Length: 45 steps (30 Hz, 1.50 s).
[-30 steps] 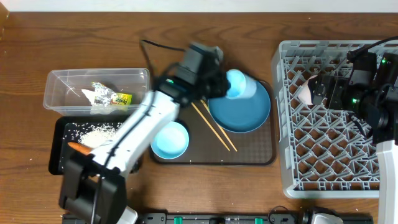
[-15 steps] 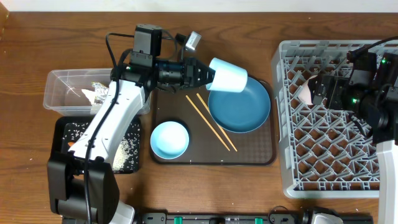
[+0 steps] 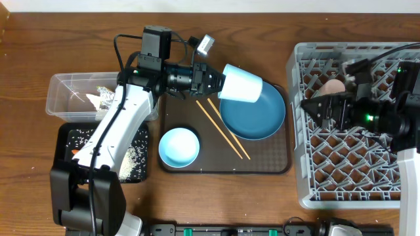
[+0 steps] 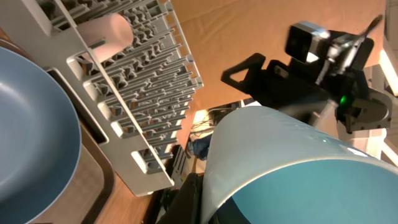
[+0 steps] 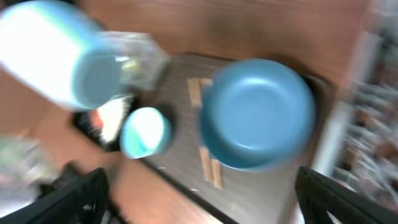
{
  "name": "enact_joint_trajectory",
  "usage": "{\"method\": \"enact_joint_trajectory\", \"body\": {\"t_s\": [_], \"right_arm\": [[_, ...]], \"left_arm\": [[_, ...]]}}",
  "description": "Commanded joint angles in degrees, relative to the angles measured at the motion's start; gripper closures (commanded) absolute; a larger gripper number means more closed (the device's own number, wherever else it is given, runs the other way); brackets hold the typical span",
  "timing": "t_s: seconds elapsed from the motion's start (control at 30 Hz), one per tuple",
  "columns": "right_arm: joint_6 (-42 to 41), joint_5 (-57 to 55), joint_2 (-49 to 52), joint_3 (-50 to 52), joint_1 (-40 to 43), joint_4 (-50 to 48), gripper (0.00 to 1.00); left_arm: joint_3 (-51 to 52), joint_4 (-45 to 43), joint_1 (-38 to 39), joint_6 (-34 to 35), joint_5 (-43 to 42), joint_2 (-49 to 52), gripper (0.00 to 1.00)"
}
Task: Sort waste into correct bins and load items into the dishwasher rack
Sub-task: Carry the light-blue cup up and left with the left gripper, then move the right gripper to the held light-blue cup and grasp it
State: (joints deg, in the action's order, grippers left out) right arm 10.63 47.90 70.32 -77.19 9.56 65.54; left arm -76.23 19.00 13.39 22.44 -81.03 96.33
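Observation:
The robot's right gripper will next hold the light blue cup around its closed base end [image 3: 254,87]. That leaves the cup's rim free, so the cup can go opening first into the rack [image 3: 348,170].
My left gripper [image 3: 216,82] is shut on the rim of the light blue cup [image 3: 241,84], which lies on its side in the air above the far edge of the blue plate [image 3: 252,117]. In the left wrist view the cup [image 4: 280,155] fills the lower right, one dark finger [image 4: 186,202] against its wall. Two chopsticks [image 3: 223,130] and a bowl [image 3: 179,147] lie on the brown tray [image 3: 262,164]. A pinkish cup [image 3: 333,86] rests in the dishwasher rack [image 3: 348,170]. My right gripper [image 3: 312,108] stands open over the rack's left part, facing left. The right wrist view is blurred, showing the plate [image 5: 258,112] and cup [image 5: 62,56].
The clear tub [image 3: 65,84] at the left holds tissue and a wrapper [image 3: 121,103]. In front of it the black tray [image 3: 62,154] holds rice [image 3: 133,157] and a carrot [image 3: 80,153]. Bare table [image 3: 161,47] lies behind the brown tray.
My left arm has swung up and straightened with the cup, which now lies sideways above the plate. My right gripper has turned and moved left across the rack, leaving the pinkish cup.

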Motion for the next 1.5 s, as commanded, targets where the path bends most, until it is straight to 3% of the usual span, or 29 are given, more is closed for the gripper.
{"method": "enact_joint_trajectory", "body": {"t_s": [0.0,0.23,0.63,1.2,1.47], "right_arm": [[9.4,14.1,-0.9,-0.6,0.2,0.8,0.02],[14.8,18.8,-0.7,0.1,-2.3,0.7,0.01],[18.9,20.9,-0.7,0.5,-7.6,0.7,0.01],[20.7,20.6,-0.7,0.5,-8.9,-1.4,0.01],[20.8,22.5,-0.6,0.5,-8.9,-1.9,0.19]], "left_arm": [[-0.9,-0.3,0.1,-0.8,-2.1,-0.3,0.94],[-0.9,-2.1,2.8,-0.6,-2.1,-0.3,0.94],[-0.9,-16.3,6.6,13.7,-3.9,-0.9,0.94],[-0.9,-16.5,9.2,14.1,-6.9,-3.2,0.94],[-0.9,-16.5,9.7,14.1,-6.8,-4.3,0.94]]}}
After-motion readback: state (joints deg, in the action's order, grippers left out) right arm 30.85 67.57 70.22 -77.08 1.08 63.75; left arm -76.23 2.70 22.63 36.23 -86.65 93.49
